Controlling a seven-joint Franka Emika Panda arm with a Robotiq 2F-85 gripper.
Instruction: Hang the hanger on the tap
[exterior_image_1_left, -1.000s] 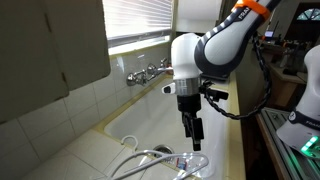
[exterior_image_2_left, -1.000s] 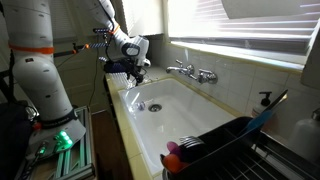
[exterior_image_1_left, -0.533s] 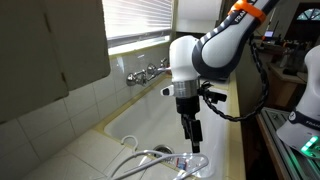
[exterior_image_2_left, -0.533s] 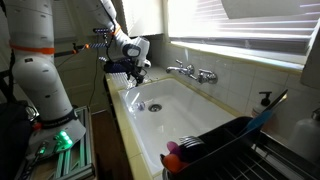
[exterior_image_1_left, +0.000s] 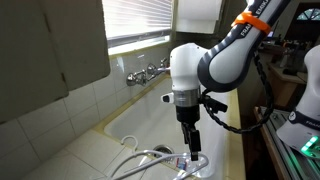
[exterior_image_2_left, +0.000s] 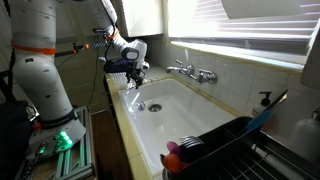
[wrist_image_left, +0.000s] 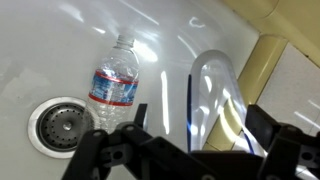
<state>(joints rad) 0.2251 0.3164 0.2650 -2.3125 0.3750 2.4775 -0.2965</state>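
The hanger's hook has to stay free to hang on the tap, so my gripper will grab the pale hanger next by the curved end of its frame, away from the hook.
The pale hanger (wrist_image_left: 214, 80) lies in the white sink against its end wall; in the wrist view its curved frame shows between and beyond my fingers. In an exterior view it is a tangle of thin white curves (exterior_image_1_left: 140, 160) at the bottom. My gripper (wrist_image_left: 200, 130) is open and empty, pointing straight down just above the hanger (exterior_image_1_left: 192, 145), at the sink's near end (exterior_image_2_left: 135, 82). The chrome tap (exterior_image_1_left: 148, 72) (exterior_image_2_left: 192, 71) is on the tiled wall under the window, well away from the gripper.
A clear water bottle (wrist_image_left: 112, 80) lies on the sink floor beside the round metal drain (wrist_image_left: 60, 122). A black dish rack (exterior_image_2_left: 225, 140) with items stands at the sink's other end. The yellow counter rim (wrist_image_left: 262, 55) borders the sink.
The arm has lowered the open gripper a little toward the hanger in the sink. Nothing else has moved.
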